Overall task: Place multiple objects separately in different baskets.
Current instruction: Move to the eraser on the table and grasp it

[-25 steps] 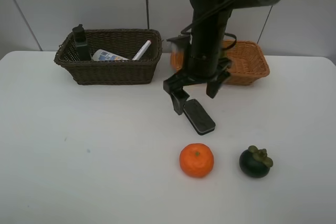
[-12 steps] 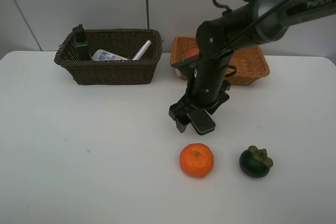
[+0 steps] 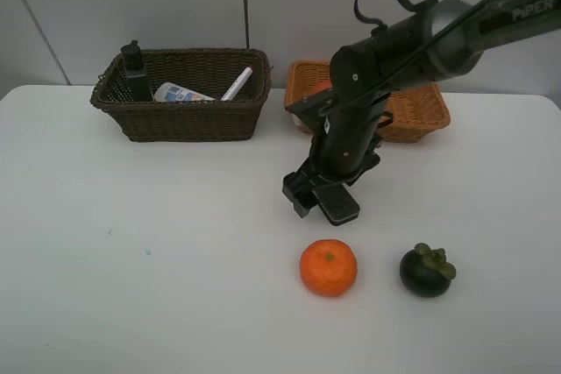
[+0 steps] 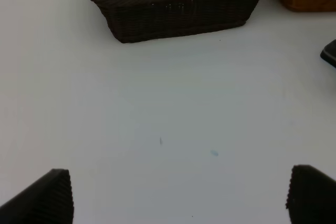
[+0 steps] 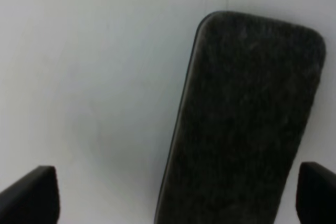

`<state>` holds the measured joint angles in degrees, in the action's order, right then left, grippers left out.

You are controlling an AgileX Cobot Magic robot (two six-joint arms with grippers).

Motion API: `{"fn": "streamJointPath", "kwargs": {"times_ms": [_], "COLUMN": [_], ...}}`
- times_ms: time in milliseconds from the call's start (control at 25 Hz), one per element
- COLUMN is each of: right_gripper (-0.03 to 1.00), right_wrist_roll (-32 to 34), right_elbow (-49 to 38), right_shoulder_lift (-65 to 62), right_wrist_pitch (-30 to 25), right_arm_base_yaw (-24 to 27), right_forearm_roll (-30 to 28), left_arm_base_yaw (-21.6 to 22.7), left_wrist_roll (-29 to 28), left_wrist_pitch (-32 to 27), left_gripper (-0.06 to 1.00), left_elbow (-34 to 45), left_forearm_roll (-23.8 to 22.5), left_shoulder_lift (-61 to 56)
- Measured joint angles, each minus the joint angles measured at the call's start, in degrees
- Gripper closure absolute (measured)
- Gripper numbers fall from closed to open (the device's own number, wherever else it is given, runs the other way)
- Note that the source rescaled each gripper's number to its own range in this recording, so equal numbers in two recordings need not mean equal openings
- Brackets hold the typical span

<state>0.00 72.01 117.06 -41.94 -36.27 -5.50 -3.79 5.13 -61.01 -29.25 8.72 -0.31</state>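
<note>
My right gripper should move down first and close after that, since its fingers are above the top of the black eraser in the right wrist view.
The black eraser block (image 3: 338, 204) lies flat on the white table (image 3: 131, 251); it fills the right wrist view (image 5: 244, 119). My right gripper (image 3: 321, 193) is low over it and open, one fingertip (image 5: 31, 195) on each side of it (image 5: 173, 198). An orange fruit (image 3: 328, 267) and a dark fruit (image 3: 427, 271) sit nearer the front. The dark brown basket (image 3: 182, 120) holds the black pump bottle (image 3: 134, 67), the white bottle (image 3: 180, 92) and the marker (image 3: 237, 83). The tan basket (image 3: 419, 107) shows a red-orange fruit (image 3: 321, 88). My left gripper (image 4: 181, 203) is open over bare table.
The right arm stands in front of the tan basket and partly hides it. The dark brown basket (image 4: 178, 9) lies ahead of the left gripper. A wall runs behind the table. The green fruit is visible.
My right arm has come down from above the eraser until its open fingers straddle it. The eraser, fruits and baskets have not moved.
</note>
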Motion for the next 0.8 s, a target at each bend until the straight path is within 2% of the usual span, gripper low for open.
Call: {"fn": "streamJointPath", "kwargs": {"times_ms": [400, 800], "right_gripper": [-0.03, -0.03], "right_wrist_roll": [0.00, 0.00], "right_elbow": [0.00, 0.00], "right_shoulder_lift": [0.00, 2.74], "right_wrist_pitch": [1.24, 2.62], "right_arm_base_yaw": [4.93, 5.21], "right_forearm_roll": [0.21, 2.80], "left_arm_base_yaw": [0.00, 0.00], "left_wrist_roll": [0.00, 0.00], "left_wrist_pitch": [0.00, 0.00], "left_gripper": [-0.06, -0.06], "left_elbow": [0.00, 0.00], "left_forearm_roll": [0.00, 0.00], "left_shoulder_lift": [0.00, 0.00]}}
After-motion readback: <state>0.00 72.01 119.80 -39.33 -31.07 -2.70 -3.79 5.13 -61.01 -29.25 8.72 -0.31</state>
